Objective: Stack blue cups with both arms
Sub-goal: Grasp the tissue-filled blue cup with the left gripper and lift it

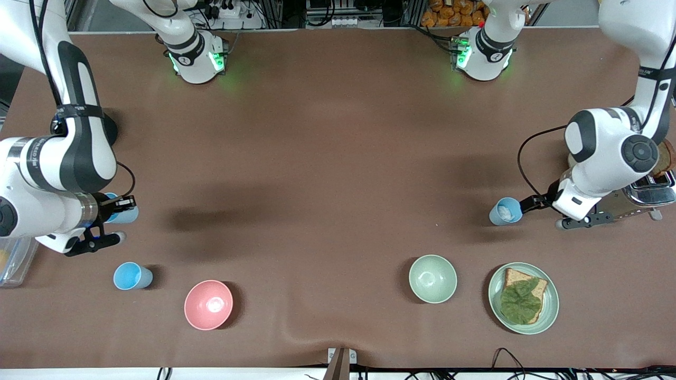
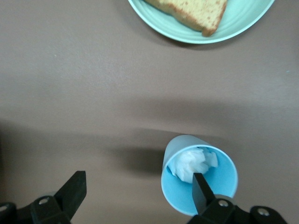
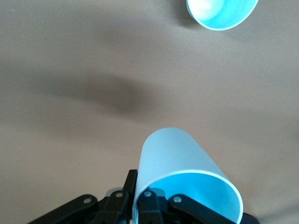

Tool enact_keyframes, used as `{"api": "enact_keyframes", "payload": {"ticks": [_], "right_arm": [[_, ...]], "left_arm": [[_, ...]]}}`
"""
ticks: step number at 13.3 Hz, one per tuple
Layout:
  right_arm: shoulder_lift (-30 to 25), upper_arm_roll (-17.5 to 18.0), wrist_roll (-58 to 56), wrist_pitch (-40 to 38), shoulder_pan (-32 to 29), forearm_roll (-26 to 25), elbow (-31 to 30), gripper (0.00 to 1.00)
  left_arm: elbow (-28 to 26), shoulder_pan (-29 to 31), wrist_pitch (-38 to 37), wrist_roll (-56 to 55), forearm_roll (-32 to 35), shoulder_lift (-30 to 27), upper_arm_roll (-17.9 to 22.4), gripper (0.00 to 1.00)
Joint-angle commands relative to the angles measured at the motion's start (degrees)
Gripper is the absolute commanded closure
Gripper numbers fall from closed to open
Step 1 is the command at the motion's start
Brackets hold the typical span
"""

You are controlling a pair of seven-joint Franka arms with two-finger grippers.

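I need to stack the blue cups, so my left gripper should next take hold of the cup with the whitish filling [image 2: 192, 164] by its rim [image 2: 190, 147].
My right gripper [image 1: 122, 203] is shut on the wall of a blue cup [image 1: 129, 214] and holds it tilted over the table at the right arm's end; in the right wrist view [image 3: 140, 179] the fingers pinch the rim of this cup [image 3: 187, 172]. A second blue cup [image 1: 132, 276] stands on the table nearer the front camera and also shows in the right wrist view [image 3: 222, 11]. My left gripper [image 1: 536, 203] is open [image 2: 138, 186]. One finger [image 2: 201, 189] is above a third blue cup [image 2: 198, 175] [image 1: 505, 211] that has something whitish inside.
A pink bowl [image 1: 208, 304] and a pale green bowl [image 1: 433, 278] stand near the front edge. A green plate [image 1: 549, 311] with toast and lettuce sits beside the green bowl. A toaster [image 1: 652, 187] stands under the left arm. A clear container [image 1: 13, 258] is at the table's edge.
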Motion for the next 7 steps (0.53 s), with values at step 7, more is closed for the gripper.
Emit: {"api": "enact_keyframes", "payload": {"ticks": [7], "right_arm": [[-0.5, 0.3, 0.5, -0.7, -0.4, -0.8, -0.5, 1.00]], "left_arm": [[-0.7, 0.0, 3.7, 2.4, -0.7, 3.7, -0.7, 0.00]]}}
